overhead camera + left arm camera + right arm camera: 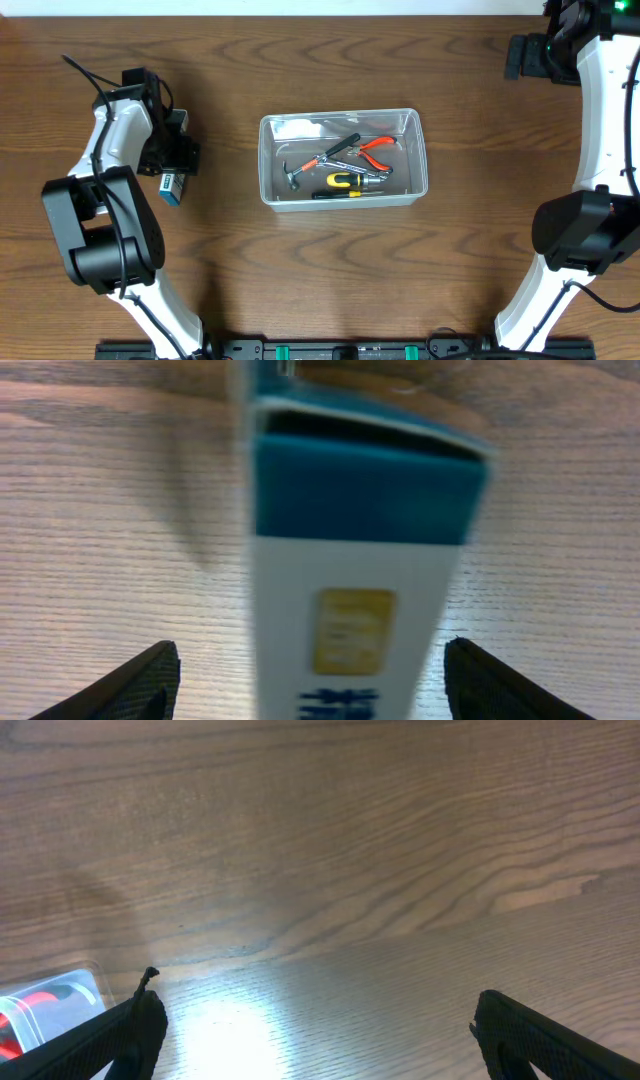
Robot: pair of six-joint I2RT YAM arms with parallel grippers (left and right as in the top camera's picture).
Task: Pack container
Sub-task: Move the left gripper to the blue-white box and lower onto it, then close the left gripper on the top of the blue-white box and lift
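The left gripper's fingers are down on either side of the box's white part (174, 176) (346, 644), with the box standing between them. The left gripper would hold the box now, so it needs to close.
The clear rectangular container (343, 160) stands in the middle of the table and holds a small hammer (300, 172), red-handled pliers (374, 148) and a yellow-and-black tool (352, 181). A corner of the container with a red handle shows in the right wrist view (50, 1010). A small blue-and-white box (172, 186) lies on the table at the left. My left gripper (312, 680) is open, its fingers on either side of the box (355, 560) without touching it. My right gripper (315, 1030) is open and empty, high at the far right.
The wooden table (480, 230) runs all around the container. The arm bases stand at the front left and front right edges.
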